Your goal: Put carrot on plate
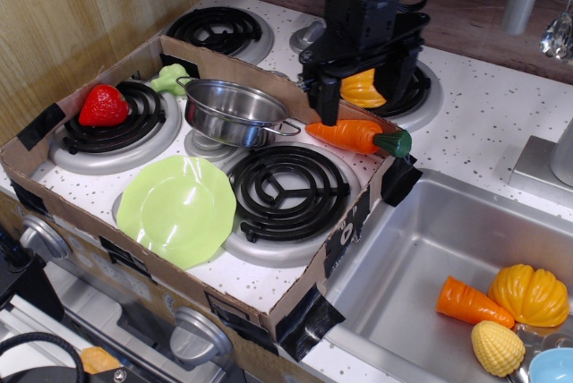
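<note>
The carrot should go on the plate (176, 208), so my gripper will next take hold of the carrot by its orange body (349, 136).
The carrot (354, 135) is orange with a dark green cap at its right end. It lies on the far right rim of the cardboard tray (295, 304). The lime-green plate (176, 208) with a wavy rim lies flat at the tray's front left. My black gripper (364, 104) hangs just above the carrot with its jaws open and empty. One finger (328, 106) is at the carrot's left end, the other (402, 95) behind its green cap.
A steel pot (235, 113) stands left of the carrot. A strawberry (103, 106) sits on the left burner, a green piece (168, 79) beside it. An orange pumpkin (362, 88) is behind the gripper. The sink (421, 258) holds a capless carrot piece (471, 302), a second pumpkin and corn.
</note>
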You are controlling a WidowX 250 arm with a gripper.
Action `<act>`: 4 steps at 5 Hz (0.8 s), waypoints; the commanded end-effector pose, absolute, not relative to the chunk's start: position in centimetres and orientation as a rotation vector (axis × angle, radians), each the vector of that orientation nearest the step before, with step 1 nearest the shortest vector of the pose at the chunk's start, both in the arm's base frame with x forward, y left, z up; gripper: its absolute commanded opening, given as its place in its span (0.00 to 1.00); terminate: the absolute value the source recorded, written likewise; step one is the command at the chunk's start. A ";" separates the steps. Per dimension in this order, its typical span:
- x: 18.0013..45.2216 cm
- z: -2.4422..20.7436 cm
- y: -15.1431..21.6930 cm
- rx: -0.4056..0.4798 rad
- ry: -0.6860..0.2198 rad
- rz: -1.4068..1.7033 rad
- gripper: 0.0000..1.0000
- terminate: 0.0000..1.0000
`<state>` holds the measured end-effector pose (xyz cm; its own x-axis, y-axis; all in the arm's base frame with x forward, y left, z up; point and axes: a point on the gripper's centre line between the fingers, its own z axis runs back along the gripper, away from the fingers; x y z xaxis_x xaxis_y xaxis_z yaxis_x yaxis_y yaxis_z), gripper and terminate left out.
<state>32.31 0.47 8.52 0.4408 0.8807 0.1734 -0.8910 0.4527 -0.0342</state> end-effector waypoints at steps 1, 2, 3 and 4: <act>33.2 9.5 1.6 0.029 -0.254 1.175 1.00 0.00; 33.0 8.5 1.6 -0.014 -0.263 1.186 1.00 0.00; 33.1 6.6 1.7 -0.088 -0.279 1.147 1.00 0.00; 33.7 4.2 1.6 -0.175 -0.261 1.109 1.00 0.00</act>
